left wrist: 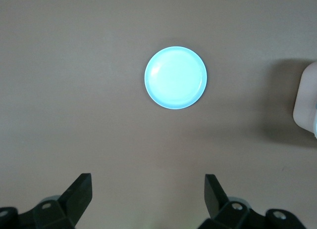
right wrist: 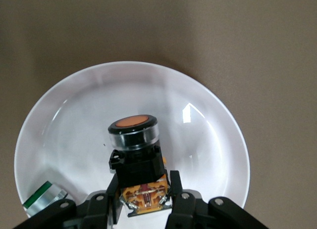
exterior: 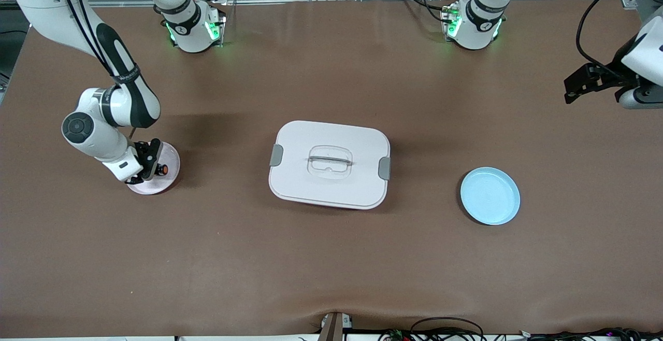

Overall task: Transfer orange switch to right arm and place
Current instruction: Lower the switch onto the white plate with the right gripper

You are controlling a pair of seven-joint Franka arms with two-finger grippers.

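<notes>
I should let go of the orange switch with my right gripper. The switch is low inside the pink plate's rim (exterior: 177,164) (right wrist: 242,145), so it would rest there.
The orange switch (right wrist: 134,157) is a small black block with a round orange button and an orange base. My right gripper (right wrist: 143,192) is shut on its base, just over a pale pink plate (right wrist: 213,140). In the front view the right gripper (exterior: 146,167) is low over that plate (exterior: 171,160) at the right arm's end of the table, with the switch (exterior: 162,169) showing at its tip. Whether the switch touches the plate I cannot tell. My left gripper (left wrist: 148,189) is open and holds nothing. It hangs high over the left arm's end of the table (exterior: 571,94).
A white lidded box (exterior: 329,164) with grey clips sits mid-table. A light blue plate (exterior: 490,196) lies toward the left arm's end; the same blue plate (left wrist: 176,77) shows below my left gripper. A small silvery-and-green piece (right wrist: 43,197) lies on the pink plate.
</notes>
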